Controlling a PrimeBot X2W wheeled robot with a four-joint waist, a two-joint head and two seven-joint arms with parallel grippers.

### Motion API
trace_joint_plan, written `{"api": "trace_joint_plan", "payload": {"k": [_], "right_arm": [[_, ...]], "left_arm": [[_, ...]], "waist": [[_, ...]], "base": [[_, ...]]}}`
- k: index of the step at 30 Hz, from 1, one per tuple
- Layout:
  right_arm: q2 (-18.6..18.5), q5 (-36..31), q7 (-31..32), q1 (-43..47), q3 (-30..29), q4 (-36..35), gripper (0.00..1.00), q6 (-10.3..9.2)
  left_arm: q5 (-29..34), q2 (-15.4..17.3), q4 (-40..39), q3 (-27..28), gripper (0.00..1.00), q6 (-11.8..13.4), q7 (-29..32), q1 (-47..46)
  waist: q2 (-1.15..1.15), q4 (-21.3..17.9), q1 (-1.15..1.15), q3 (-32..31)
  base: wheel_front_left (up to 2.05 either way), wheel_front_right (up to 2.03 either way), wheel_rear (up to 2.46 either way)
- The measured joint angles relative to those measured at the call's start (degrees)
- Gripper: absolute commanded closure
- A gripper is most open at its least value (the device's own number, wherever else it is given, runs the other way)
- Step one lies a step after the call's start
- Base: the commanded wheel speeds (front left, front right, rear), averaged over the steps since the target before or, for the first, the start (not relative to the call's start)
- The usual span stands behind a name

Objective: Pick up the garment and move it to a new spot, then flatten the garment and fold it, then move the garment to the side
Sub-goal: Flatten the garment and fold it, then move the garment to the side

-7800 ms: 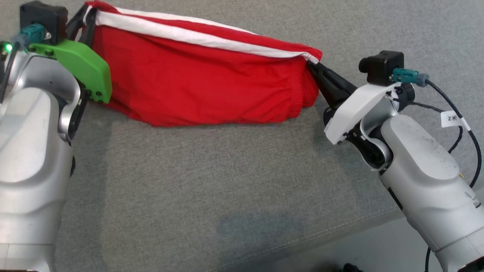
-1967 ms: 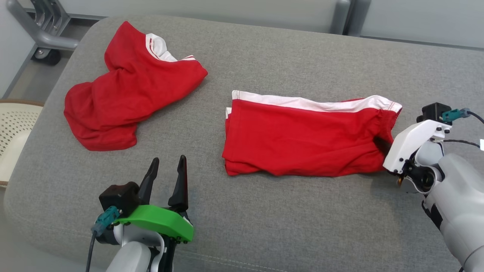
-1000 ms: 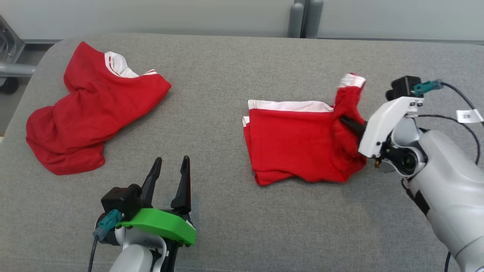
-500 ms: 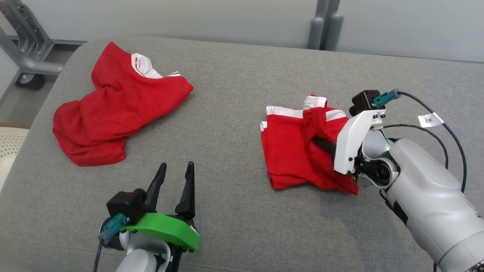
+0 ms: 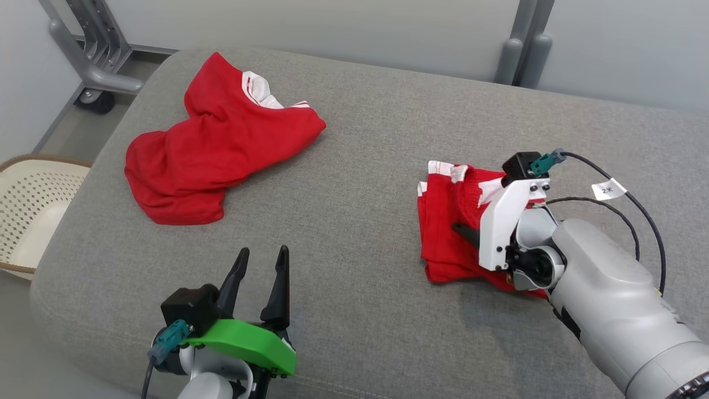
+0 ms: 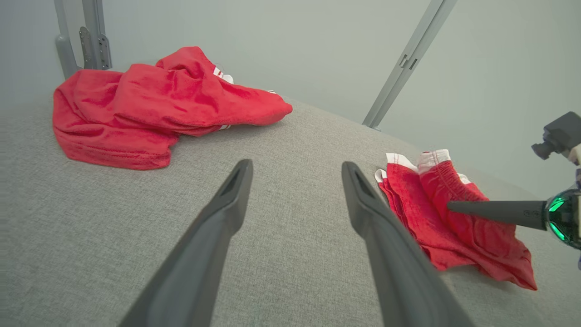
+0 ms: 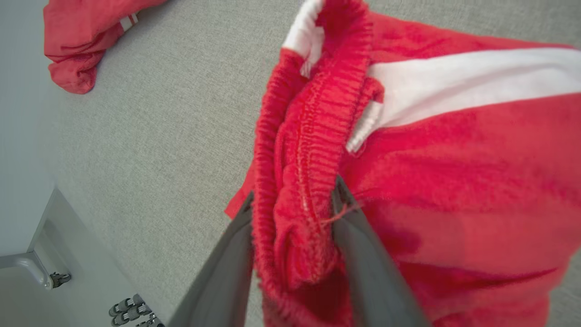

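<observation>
Next, my right gripper grabs the folded shorts by the folded edge opposite their elastic waistband to move them to the side of the grey cushion (image 5: 638,146).
The garment (image 5: 443,221) is a pair of red shorts with a white side stripe, folded over into a compact stack on the grey cushion's right half. My right gripper (image 5: 461,230) lies over its top layer, pointing left. In the right wrist view the jaws (image 7: 292,200) stand apart, with the bunched elastic waistband (image 7: 308,150) still lying between the fingers. From the left wrist view, the garment (image 6: 422,213) lies to the right with one dark finger of the right gripper (image 6: 490,211) on it. My left gripper (image 5: 260,257) is open and empty near the front edge, far left of the garment.
A second red garment (image 5: 210,149) lies crumpled at the cushion's back left. A perforated cream basket (image 5: 44,162) stands on the floor off the left edge, and a grey wheeled metal frame (image 5: 94,66) is behind it. A pale wall runs behind the cushion.
The right gripper carried the garment's right end up and over to the left, doubling it onto itself, and its jaws have parted. The left gripper opened and moved away; the camera shifted.
</observation>
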Motion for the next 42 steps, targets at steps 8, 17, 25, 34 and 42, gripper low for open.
{"api": "trace_joint_plan", "payload": {"k": [8,17,25,34,42], "right_arm": [[2.59,-1.62,-2.07,-2.07,2.00,0.90,0.00,-0.25],[2.49,-3.31,-5.38,-4.13,3.23,-0.57,0.00,1.27],[-3.37,-2.00,-9.35,-4.80,-1.89,-0.62,0.00,1.37],[-5.97,1.52,-10.79,0.44,-5.20,2.20,0.00,1.34],[-5.23,5.88,-12.29,3.58,-8.34,3.77,0.00,1.37]], "left_arm": [[-0.37,-0.01,0.48,0.65,0.00,0.02,0.00,0.34],[-0.44,0.02,0.75,1.68,0.00,0.51,-0.01,2.49],[0.26,0.49,-0.85,2.69,0.00,0.55,-0.01,3.49],[1.85,0.54,-3.44,2.44,0.00,0.55,-0.01,3.69],[3.21,0.54,-5.46,1.27,0.00,0.68,0.53,3.48]], "waist": [[0.00,0.55,0.00,-1.14],[0.00,-1.36,0.00,-3.24],[0.00,-4.37,0.00,-4.67],[0.00,-6.57,0.00,-3.49],[0.00,-6.08,0.00,-0.47]], "base": [[0.00,0.00,0.00],[0.00,0.00,0.00],[0.00,0.00,0.00],[0.00,0.00,0.00],[0.00,0.00,0.00]]}}
